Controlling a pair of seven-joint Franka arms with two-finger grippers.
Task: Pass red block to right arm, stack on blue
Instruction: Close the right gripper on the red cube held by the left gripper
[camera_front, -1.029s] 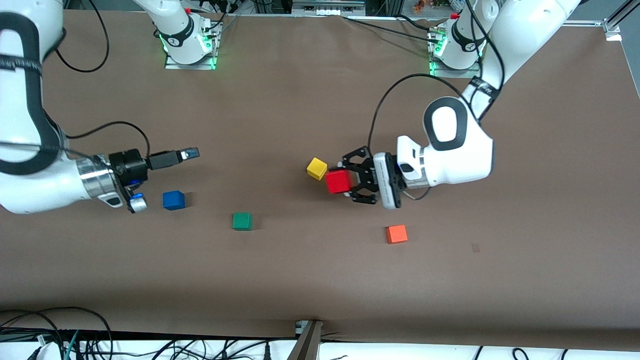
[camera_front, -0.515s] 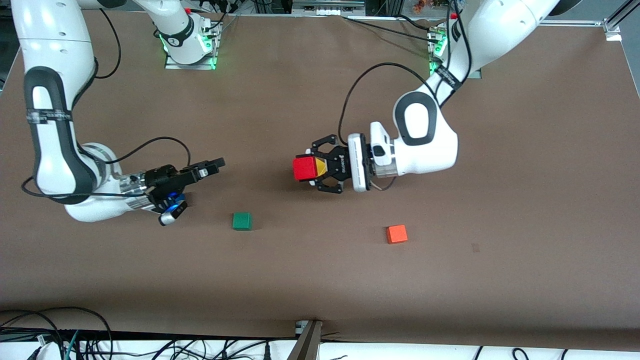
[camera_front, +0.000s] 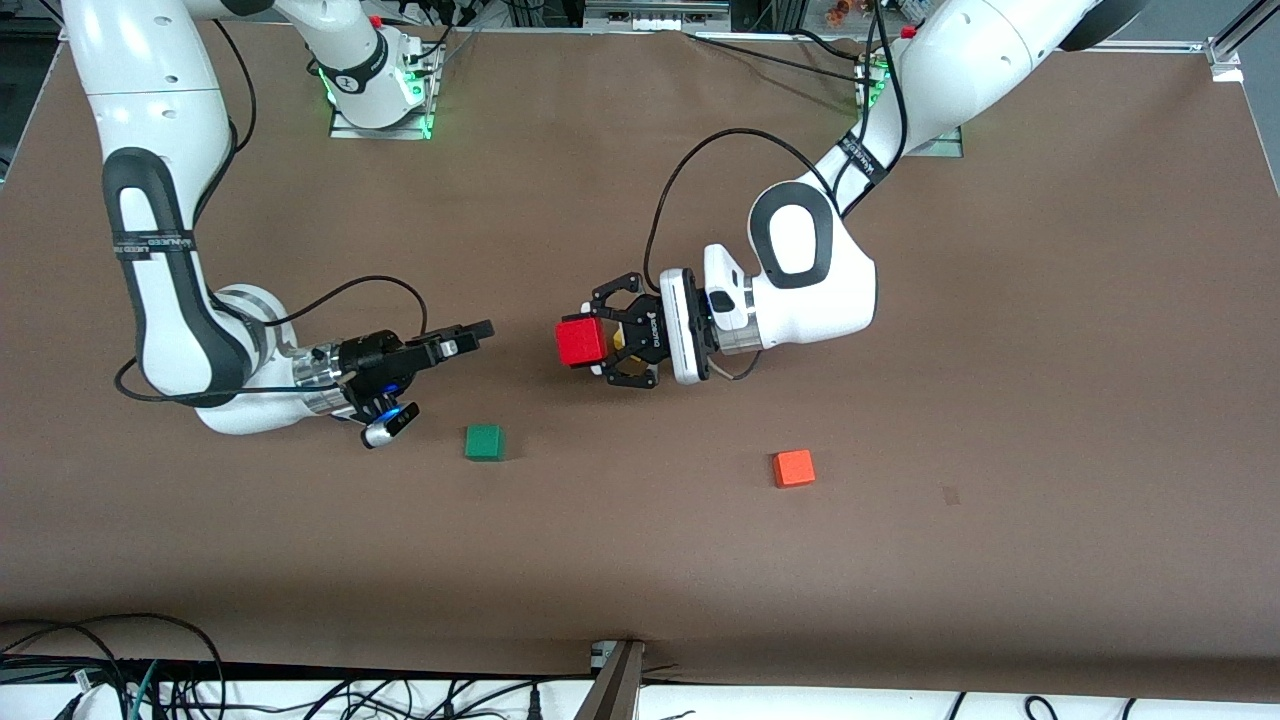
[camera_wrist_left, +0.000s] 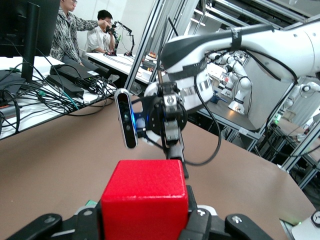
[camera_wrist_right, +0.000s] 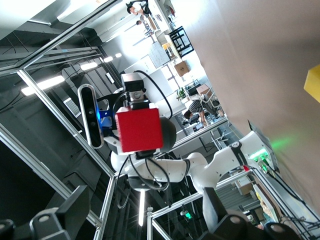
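My right gripper should next stack the red block on blue, so it should grab the block by its loose end (camera_front: 576, 341) (camera_wrist_right: 139, 130), clear of my left gripper's fingers.
My left gripper (camera_front: 594, 341) is shut on the red block (camera_front: 581, 342) and holds it level above the middle of the table. The block fills the left wrist view (camera_wrist_left: 145, 200) between the claw fingers (camera_wrist_left: 207, 225). My right gripper (camera_front: 472, 334) is open, level, pointing at the block with a gap between them. In the right wrist view the red block (camera_wrist_right: 139, 131) sits straight ahead of the spread right gripper (camera_wrist_right: 147, 222). The right gripper also shows in the left wrist view (camera_wrist_left: 176, 150). The blue cube is hidden under the right wrist.
A green cube (camera_front: 484, 442) lies nearer the front camera, between the two grippers. An orange-red cube (camera_front: 793, 468) lies toward the left arm's end. A yellow cube (camera_wrist_right: 312, 85) is mostly hidden under the left gripper in the front view.
The left gripper carried the red block toward the right arm's end, past the yellow cube. The right gripper advanced toward it, and its wrist now covers the blue cube.
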